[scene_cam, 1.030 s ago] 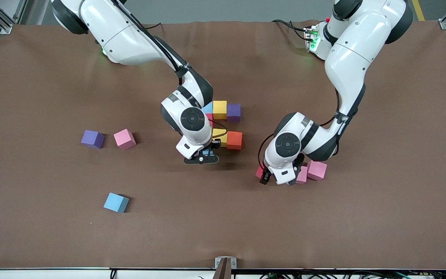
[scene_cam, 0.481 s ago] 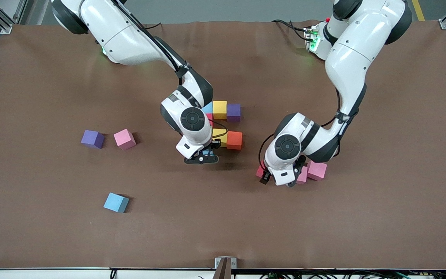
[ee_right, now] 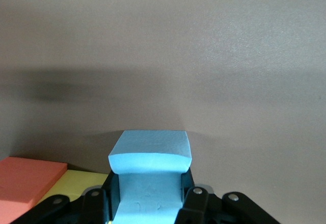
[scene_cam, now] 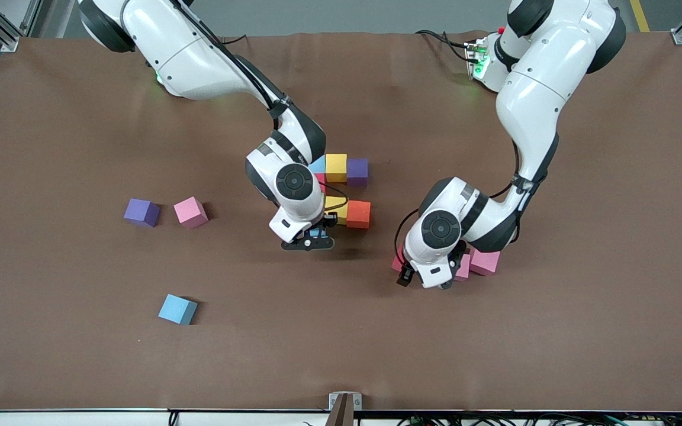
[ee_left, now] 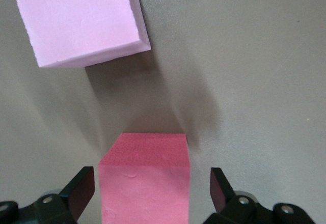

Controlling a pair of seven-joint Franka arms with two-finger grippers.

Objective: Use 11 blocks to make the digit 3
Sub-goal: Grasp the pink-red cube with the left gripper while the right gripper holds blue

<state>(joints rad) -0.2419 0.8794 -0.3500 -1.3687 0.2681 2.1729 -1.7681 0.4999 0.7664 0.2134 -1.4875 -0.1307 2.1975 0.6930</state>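
Observation:
The fingers of my left gripper reach down around the red block (scene_cam: pixel 396 264) (ee_left: pixel 144 188), close to the table, so it is time to close on it now.
Part of the digit 3 lies mid-table: a light blue block (scene_cam: pixel 318 165), a yellow (scene_cam: pixel 335 167) and a purple one (scene_cam: pixel 357 171) in a row, a red block (scene_cam: pixel 321 178) under the right arm, then a yellow (scene_cam: pixel 337 207) and an orange block (scene_cam: pixel 358 214). My right gripper (scene_cam: pixel 309 240) (ee_right: pixel 150 199) is shut on a light blue block (ee_right: pixel 151 155), low beside that yellow and orange pair. My left gripper (scene_cam: pixel 424 278) (ee_left: pixel 150 189) stands open, its fingers on either side of a red block (ee_left: pixel 145 175) (scene_cam: pixel 398 262), clear of its sides.
Two pink blocks (scene_cam: pixel 485 262) (scene_cam: pixel 463 269) lie close by the left gripper, partly hidden by it; one shows as a pale pink block (ee_left: pixel 81 20). Toward the right arm's end lie a purple (scene_cam: pixel 141 212), a pink (scene_cam: pixel 190 212) and a light blue block (scene_cam: pixel 177 309).
The left arm's hand has shifted slightly over the red block and now covers more of the two pink blocks. The right arm and its blue block have not moved.

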